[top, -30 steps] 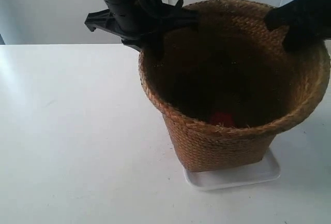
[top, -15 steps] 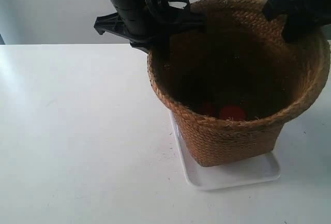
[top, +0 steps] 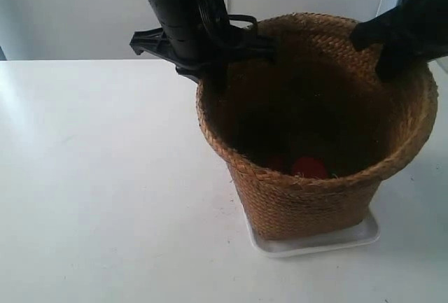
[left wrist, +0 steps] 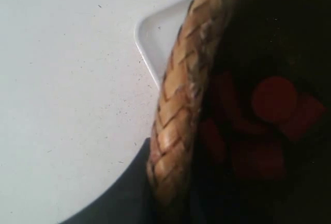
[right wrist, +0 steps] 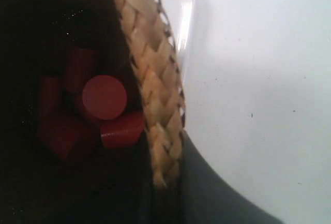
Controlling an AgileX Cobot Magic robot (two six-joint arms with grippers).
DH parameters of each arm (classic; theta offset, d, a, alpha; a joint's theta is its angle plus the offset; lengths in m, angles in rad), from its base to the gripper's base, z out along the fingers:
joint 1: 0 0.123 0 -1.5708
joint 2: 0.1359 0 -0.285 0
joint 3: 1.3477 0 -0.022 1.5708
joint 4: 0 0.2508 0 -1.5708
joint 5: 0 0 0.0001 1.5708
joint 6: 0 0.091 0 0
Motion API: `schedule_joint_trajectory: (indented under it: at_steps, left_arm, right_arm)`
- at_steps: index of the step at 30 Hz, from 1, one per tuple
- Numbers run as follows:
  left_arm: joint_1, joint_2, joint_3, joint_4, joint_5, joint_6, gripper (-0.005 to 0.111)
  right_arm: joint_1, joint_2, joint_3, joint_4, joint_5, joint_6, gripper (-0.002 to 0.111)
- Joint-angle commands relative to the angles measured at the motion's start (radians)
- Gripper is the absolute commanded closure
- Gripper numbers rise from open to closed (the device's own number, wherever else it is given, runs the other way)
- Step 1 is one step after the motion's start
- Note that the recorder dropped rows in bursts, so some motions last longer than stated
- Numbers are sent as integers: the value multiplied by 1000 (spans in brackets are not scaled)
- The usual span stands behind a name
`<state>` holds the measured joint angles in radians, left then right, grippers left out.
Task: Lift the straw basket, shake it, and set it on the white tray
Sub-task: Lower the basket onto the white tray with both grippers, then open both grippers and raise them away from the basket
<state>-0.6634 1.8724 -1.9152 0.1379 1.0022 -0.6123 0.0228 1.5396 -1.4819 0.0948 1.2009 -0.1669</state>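
Note:
I should open my left gripper and let go of the straw basket now, because the basket has its base (top: 308, 229) inside the white tray (top: 318, 245) and would stay standing.
The straw basket (top: 308, 201) stands upright with its base inside the white tray (top: 318, 245). The arm at the exterior view's left has its gripper (top: 218, 61) shut on the basket's braided rim at the left. The arm at the exterior view's right has its gripper (top: 390, 52) clamped on the rim at the far right. In the left wrist view the left gripper (left wrist: 170, 195) pinches the braid (left wrist: 181, 100), with a tray corner (left wrist: 155, 38) beyond it. The right gripper (right wrist: 165, 193) pinches the braid (right wrist: 152, 79) in the same way, next to the tray's edge (right wrist: 182, 12).
Several red cylinders (top: 308, 168) lie on the basket's dark bottom, also visible as red cylinders (left wrist: 274, 100) and red cylinders (right wrist: 104, 97) in the wrist views. The white table (top: 105, 191) stretches to the left of the basket, with a pale wall behind it.
The basket has shifted right and come down, so its base now covers most of the tray. Both grippers went with it, still on the rim. The red cylinders have rolled about inside.

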Motion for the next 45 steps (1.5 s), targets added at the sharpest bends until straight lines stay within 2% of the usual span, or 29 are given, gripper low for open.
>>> schedule_joint_trajectory:
  at_steps: [1,13,17,22,25,31,35,45]
  left_arm:
    - [-7,-4,-7,35,21,15,107]
    - [-7,0,-7,31,15,34,107]
    - [-7,0,-7,31,13,34,102]
    - [-7,0,-7,29,11,32,79]
    - [-7,0,-7,29,11,32,63]
    - [-7,0,-7,29,11,32,43]
    - [-7,0,-7,43,11,32,35]
    - [-7,-82,-7,71,8,92,34]
  right_arm:
    - [-6,-11,5,-5,-12,-14,108]
    - [-6,-11,5,-40,8,-12,105]
    - [-6,-11,5,-40,13,-12,90]
    - [-6,-11,5,-40,5,-12,62]
    - [-6,-11,5,-40,-8,-12,54]
    - [-6,-11,5,-40,-34,-12,53]
    - [-6,-19,5,-40,-68,-11,53]
    - [-6,-111,5,-40,-115,-11,53]
